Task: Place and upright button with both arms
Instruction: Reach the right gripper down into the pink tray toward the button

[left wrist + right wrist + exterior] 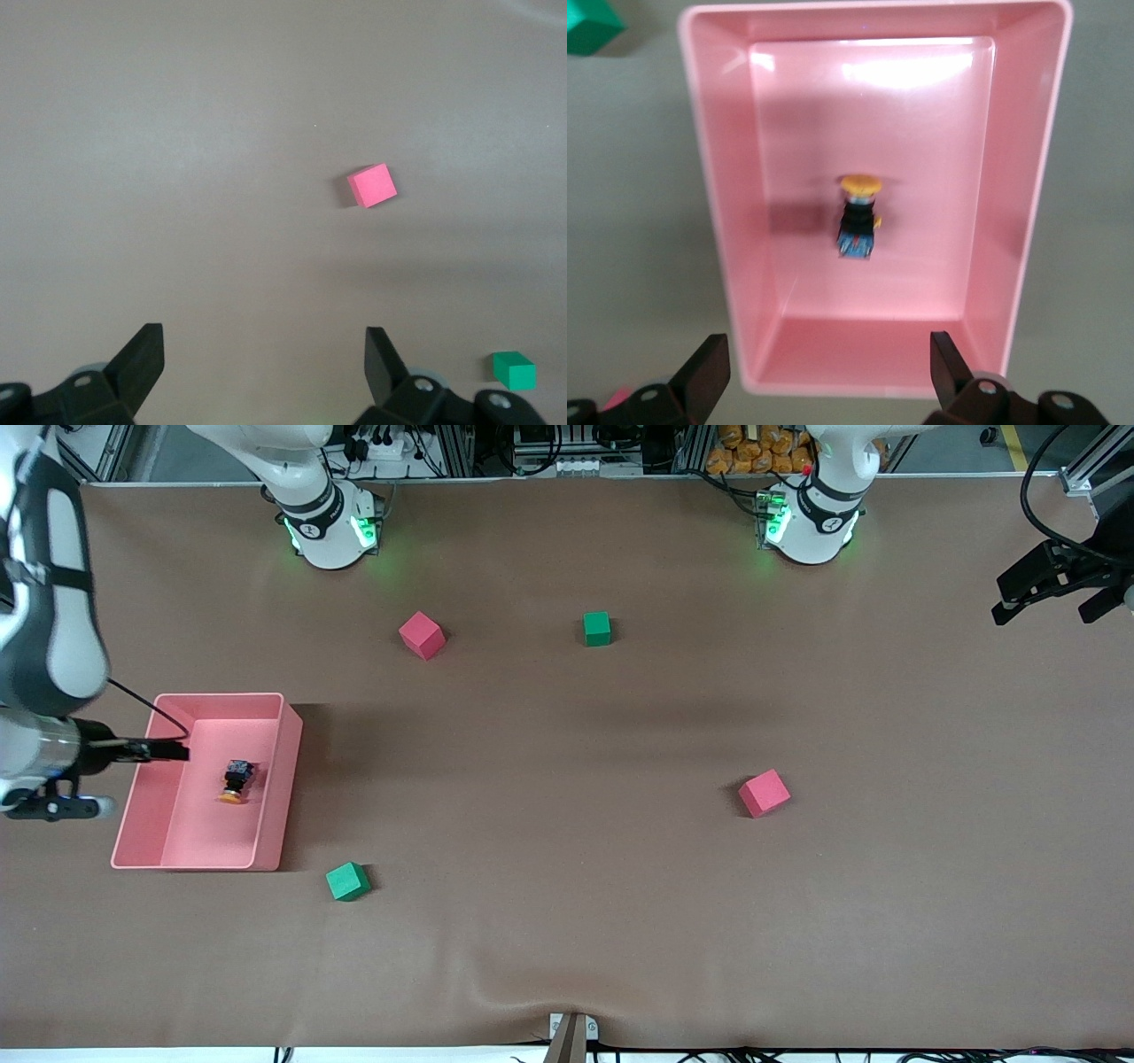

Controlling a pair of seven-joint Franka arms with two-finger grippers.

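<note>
Next, my right gripper grabs the button's black body [236, 782] to place the button upright, which leaves the button's orange cap free.
The button [236, 781] lies on its side in a pink bin [282, 779] toward the right arm's end of the table, its orange cap pointing toward the front camera. In the right wrist view the button [859, 217] sits mid-floor of the bin [709, 221]. My right gripper [824, 354] is open and empty, high over the bin's wall, apart from the button. My left gripper [1045, 613] is open and empty, held high over the table's edge at the left arm's end; its jaws [261, 354] stand wide over bare cloth.
Two red cubes [422, 635] [764, 793] and two green cubes [596, 628] [347, 881] lie scattered on the brown cloth. The left wrist view shows a red cube [371, 186] and a green cube [514, 370].
</note>
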